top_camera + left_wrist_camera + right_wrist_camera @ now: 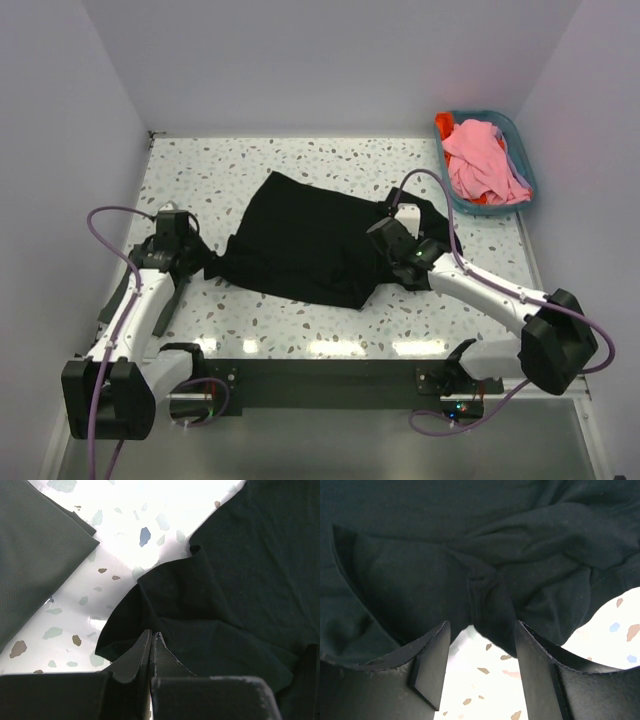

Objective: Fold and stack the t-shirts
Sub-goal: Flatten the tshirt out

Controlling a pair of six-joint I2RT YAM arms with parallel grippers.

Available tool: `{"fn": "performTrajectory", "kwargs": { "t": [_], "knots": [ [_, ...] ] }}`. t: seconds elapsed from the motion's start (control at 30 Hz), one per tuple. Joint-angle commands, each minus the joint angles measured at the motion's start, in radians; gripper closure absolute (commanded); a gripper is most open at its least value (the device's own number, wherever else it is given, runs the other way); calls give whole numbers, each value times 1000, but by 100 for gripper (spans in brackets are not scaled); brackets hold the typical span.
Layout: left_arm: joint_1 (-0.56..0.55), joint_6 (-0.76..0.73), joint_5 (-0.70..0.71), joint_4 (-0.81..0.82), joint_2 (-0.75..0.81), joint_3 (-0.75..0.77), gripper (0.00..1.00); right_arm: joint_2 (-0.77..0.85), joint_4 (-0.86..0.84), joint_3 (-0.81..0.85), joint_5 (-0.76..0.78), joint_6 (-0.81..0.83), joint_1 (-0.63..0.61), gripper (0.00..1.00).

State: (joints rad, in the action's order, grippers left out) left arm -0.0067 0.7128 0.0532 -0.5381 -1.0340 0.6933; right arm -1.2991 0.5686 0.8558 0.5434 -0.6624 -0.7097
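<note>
I will next use my right gripper to grab the black t-shirt's bunched edge fold (386, 277) (488, 618), opposite the corner that my left gripper holds. This will spread the t-shirt for folding.
A large black t-shirt (310, 240) lies spread and rumpled mid-table. My left gripper (203, 266) is at its left corner, which is drawn to a point; in the left wrist view the jaws (152, 635) are shut on the black cloth (220, 600). My right gripper (385, 238) is at the shirt's right side, open (481, 627), its fingertips either side of a bunched fold of the black shirt (485, 595). A dark grey cloth (35, 555) with a straight edge lies at the table's left side, under the left arm. Pink (480, 160) and orange-red (445, 128) shirts lie in the basket.
A teal plastic basket (523, 150) stands at the far right corner of the speckled table (220, 160). Walls close in the table's left, back and right. The arm bases and their purple cables sit along the near edge.
</note>
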Motion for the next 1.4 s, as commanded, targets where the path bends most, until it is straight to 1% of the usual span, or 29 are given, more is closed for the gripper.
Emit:
{"fn": "performTrajectory", "kwargs": {
  "t": [0.0,0.13,0.2,0.33,0.4,0.43,0.47,0.6,0.63,0.73,0.77,0.83,0.87,0.93,1.0,1.2,1.27,1.33,1.37],
  "knots": [
    [7,-26,-24,50,-8,3,100,-8,-64,45,73,27,21,43],
    [7,-26,-33,59,-21,8,100,-71,-87,72,36,56,73,46],
    [7,-30,-30,64,-23,8,100,-94,-99,89,30,70,76,47],
    [7,-33,-23,75,-29,6,100,-127,-110,118,4,93,82,52],
    [7,-33,-26,75,-31,5,100,-150,-95,137,1,102,82,60],
    [7,-35,-26,76,-32,5,100,-152,-89,138,-2,104,81,67],
    [7,-35,-24,76,-31,6,100,-149,-76,134,0,103,82,77],
    [7,-47,-10,60,-20,29,100,-74,-20,129,24,98,96,100],
    [7,-50,-1,53,-17,52,100,-16,3,141,30,106,111,100],
    [7,-64,4,30,-5,98,100,70,52,190,36,129,156,100],
    [7,-64,14,23,-1,136,100,127,77,237,56,136,165,100],
    [34,-68,19,3,15,176,100,171,99,290,81,150,185,100],
    [37,-69,17,-3,20,217,100,210,115,348,92,153,190,100],
    [39,-61,17,-20,44,258,100,236,132,409,127,161,196,100],
    [43,-53,22,-45,63,323,100,264,157,504,148,164,197,100],
    [43,-4,37,-83,173,520,100,320,204,753,159,219,199,100],
    [43,7,37,-86,193,589,100,330,224,836,155,239,200,100],
    [43,23,40,-86,207,636,100,336,235,885,159,267,197,100],
    [43,25,40,-89,206,693,100,337,241,935,164,274,199,100]
  ]
}}
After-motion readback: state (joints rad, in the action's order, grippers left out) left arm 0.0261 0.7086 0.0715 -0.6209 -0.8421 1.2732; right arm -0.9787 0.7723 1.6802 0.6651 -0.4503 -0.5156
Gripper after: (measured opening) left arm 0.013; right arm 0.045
